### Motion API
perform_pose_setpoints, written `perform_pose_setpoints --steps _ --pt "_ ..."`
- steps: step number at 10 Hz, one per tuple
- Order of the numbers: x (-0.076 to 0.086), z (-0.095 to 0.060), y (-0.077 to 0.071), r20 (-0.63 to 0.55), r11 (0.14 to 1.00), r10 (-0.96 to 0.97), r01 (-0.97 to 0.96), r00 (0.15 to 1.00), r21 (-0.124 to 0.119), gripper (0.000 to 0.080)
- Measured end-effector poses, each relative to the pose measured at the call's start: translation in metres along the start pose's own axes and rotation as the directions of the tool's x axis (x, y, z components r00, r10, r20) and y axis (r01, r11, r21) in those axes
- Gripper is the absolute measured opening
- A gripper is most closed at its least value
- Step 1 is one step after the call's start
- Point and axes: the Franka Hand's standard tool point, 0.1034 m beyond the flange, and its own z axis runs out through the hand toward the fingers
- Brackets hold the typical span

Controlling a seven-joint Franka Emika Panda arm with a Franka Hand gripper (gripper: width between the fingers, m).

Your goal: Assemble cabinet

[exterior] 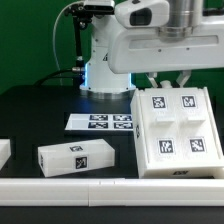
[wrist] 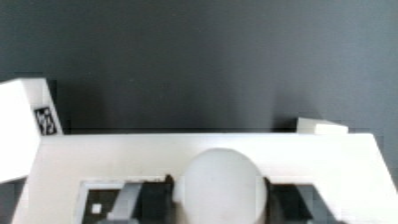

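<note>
The white cabinet [exterior: 180,128] tilts and would fall back if released. I should move my gripper about 11 cm outward and about 2 cm up first to stand it upright, then let go.
The cabinet [exterior: 175,130], a large white box with square tags on its front face, is held tilted on end by my gripper at the exterior view's right. My gripper [exterior: 167,84] comes down from above onto its far edge. In the wrist view the cabinet's white surface [wrist: 107,155] fills the lower part. A rounded white knob [wrist: 217,175] sits between my dark fingers [wrist: 134,200], which press against it on both sides. My gripper [wrist: 217,202] is shut on this knob.
The marker board [exterior: 105,122] lies flat mid-table. A long white block [exterior: 75,157] with three tags lies in front of it. Another white part [exterior: 3,152] shows at the left edge. A white rail [exterior: 100,190] runs along the front. The robot base [exterior: 105,70] stands behind.
</note>
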Motion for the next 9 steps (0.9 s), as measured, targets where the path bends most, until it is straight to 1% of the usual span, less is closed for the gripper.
perform_pose_setpoints --steps 1,2,3,4,6,7,9 --pt "-0.004 0.002 0.0 0.068 1.0 0.0 -0.001 0.998 0.005 0.022" --pt "-0.002 -0.001 -0.001 0.103 1.0 0.008 -0.008 0.995 0.004 0.022" --pt "0.006 -0.01 -0.003 0.133 1.0 0.019 -0.019 0.991 0.001 0.022" --pt "0.013 -0.018 -0.002 0.153 1.0 0.02 -0.021 0.988 0.002 0.022" --pt "0.027 -0.031 0.006 0.151 1.0 0.024 -0.025 0.988 0.007 0.022" --pt "0.031 -0.032 0.007 0.124 1.0 0.025 -0.026 0.992 0.006 0.022" --pt "0.03 -0.029 0.007 0.129 1.0 0.026 -0.027 0.991 0.005 0.022"
